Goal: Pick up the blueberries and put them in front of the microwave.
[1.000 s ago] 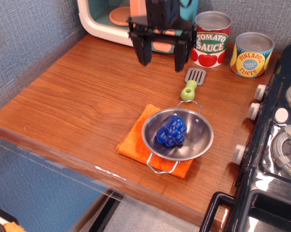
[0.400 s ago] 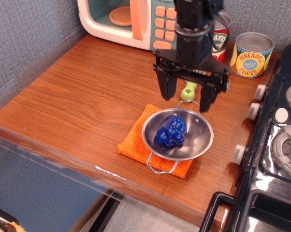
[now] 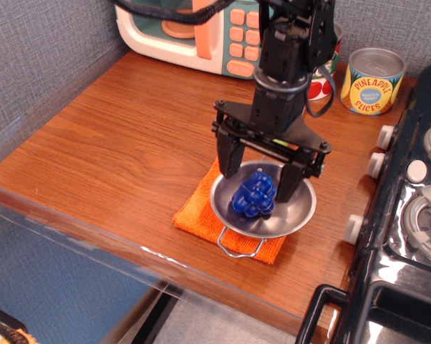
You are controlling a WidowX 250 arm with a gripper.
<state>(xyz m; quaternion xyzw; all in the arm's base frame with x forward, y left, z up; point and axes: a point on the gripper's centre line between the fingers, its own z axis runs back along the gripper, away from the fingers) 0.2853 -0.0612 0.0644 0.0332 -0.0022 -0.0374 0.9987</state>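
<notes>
I need to grip the opposite sides of their clump (image 3: pixel 255 194) with my gripper next, to put the blueberries in front of the microwave.
The blueberries (image 3: pixel 253 196), a glossy deep-blue clump, lie in a steel bowl (image 3: pixel 298 217) on an orange cloth (image 3: pixel 194 212). My gripper (image 3: pixel 259 180) is open just above the bowl. Its two black fingers stand to the left and right of the blueberries, with the tips down at about the berries' top. It is not holding anything. The microwave (image 3: pixel 190 32), cream-white with a teal interior and salmon-pink buttons, stands at the back left of the wooden counter. The arm hides part of its button panel.
A pineapple slices can (image 3: pixel 373 80) stands at the back right, and a tomato sauce can (image 3: pixel 325 68) shows partly behind the arm. A black toy stove (image 3: pixel 409 215) fills the right side. The counter's front edge runs along the lower left.
The gripper has come from in front of the microwave, forward and down, to just over the bowl, staying open. The blueberries and bowl have not moved.
</notes>
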